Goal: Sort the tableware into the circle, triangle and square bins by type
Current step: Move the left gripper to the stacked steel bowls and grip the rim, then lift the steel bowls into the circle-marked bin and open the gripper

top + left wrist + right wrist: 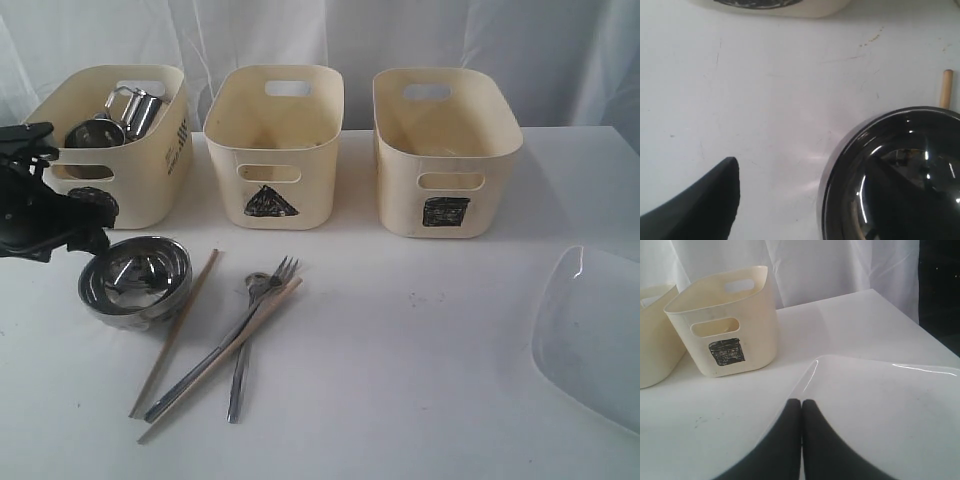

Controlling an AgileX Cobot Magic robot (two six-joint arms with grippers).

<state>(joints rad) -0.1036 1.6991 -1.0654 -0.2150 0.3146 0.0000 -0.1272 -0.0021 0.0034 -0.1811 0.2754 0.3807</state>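
The steel bowl has to go into the circle bin, so my left gripper will pick it up by its rim [840, 160] next.
A steel bowl [135, 280] sits in front of the left bin [150, 185], which holds two steel mugs [135, 108]. My left gripper [90, 225] is low beside the bowl [895, 175] and open [805, 170]. One finger [705, 205] is outside the rim; a dark shape over the bowl looks like the other. One chopstick [175, 335] lies crossed with the fork [285, 270] and spoon [257, 284], and the other lies to their left. I cannot single out the knife. My right gripper [801, 404] hangs shut over the near rim of the white plate [880, 410], nothing visible between its fingers. The small white bowl is out of view.
The triangle bin [272, 150] and the square bin [445, 150] stand at the back and look empty. My left gripper covers part of the left bin's front mark. The plate [590, 335] runs off the right edge of the exterior view. White curtain hangs behind the table.
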